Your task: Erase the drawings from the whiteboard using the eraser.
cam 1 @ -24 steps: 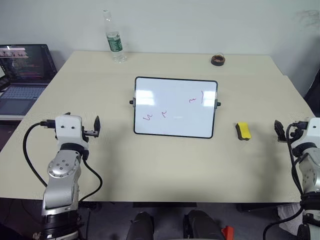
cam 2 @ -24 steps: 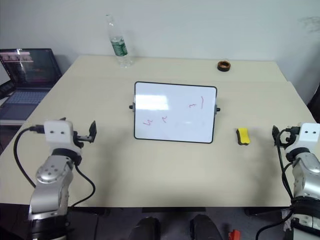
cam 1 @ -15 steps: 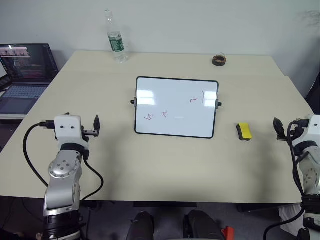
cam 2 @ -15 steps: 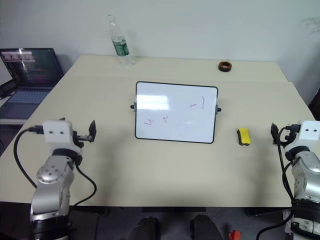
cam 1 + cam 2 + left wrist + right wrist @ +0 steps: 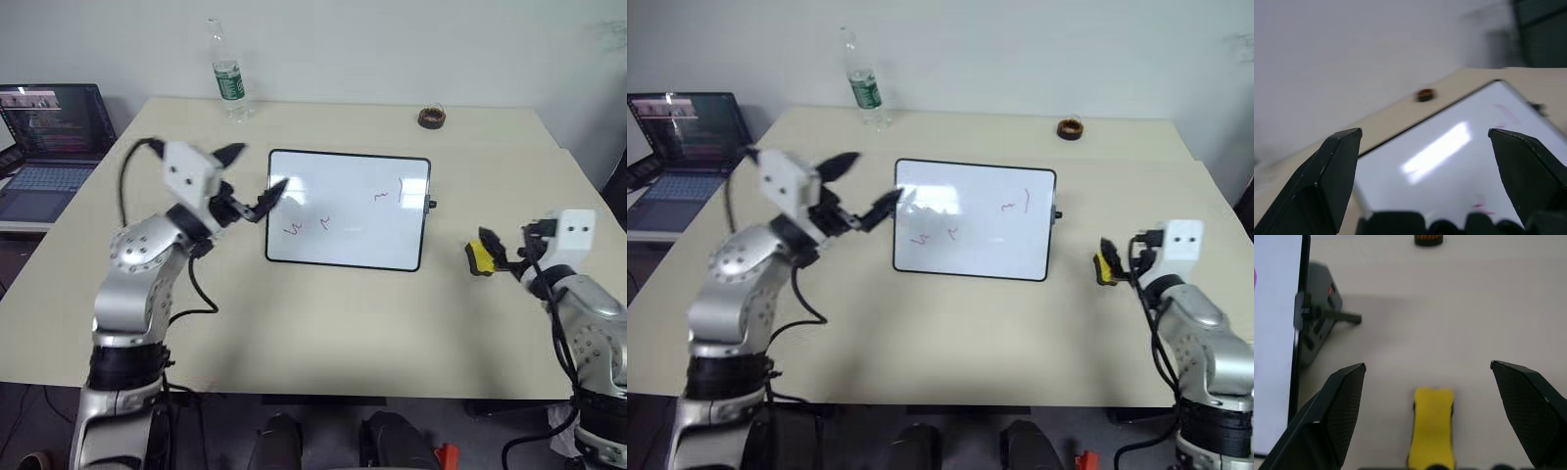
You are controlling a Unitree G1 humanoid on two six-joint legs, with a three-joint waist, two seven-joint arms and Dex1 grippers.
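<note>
The yellow eraser [image 5: 480,258] [image 5: 1433,428] is below my fingers with bare table between them, so my right gripper should go down to the eraser first, then close on it.
The whiteboard [image 5: 348,211] stands tilted on the middle of the table. The drawings are small red squiggles, two at its lower left [image 5: 291,229] and two at its upper right [image 5: 380,196]. My left gripper [image 5: 253,176] hangs open in the air by the board's upper left corner, and the left wrist view looks across the whiteboard [image 5: 1449,161] between its fingers [image 5: 1327,171]. The eraser [image 5: 1432,428], yellow on top, lies on the table right of the board. My right gripper [image 5: 1426,366] is open just above and to the right of the eraser [image 5: 476,257], not touching.
A plastic bottle [image 5: 227,83] stands at the table's far left edge. A dark brown ring [image 5: 429,117] lies at the far right. A laptop [image 5: 44,137] sits on a side desk to the left. The board's stand and side knob [image 5: 1317,323] jut out toward the eraser.
My left arm has lifted and swung right to the board's upper left corner. My right arm has moved left up to the eraser. Both grippers stay open.
</note>
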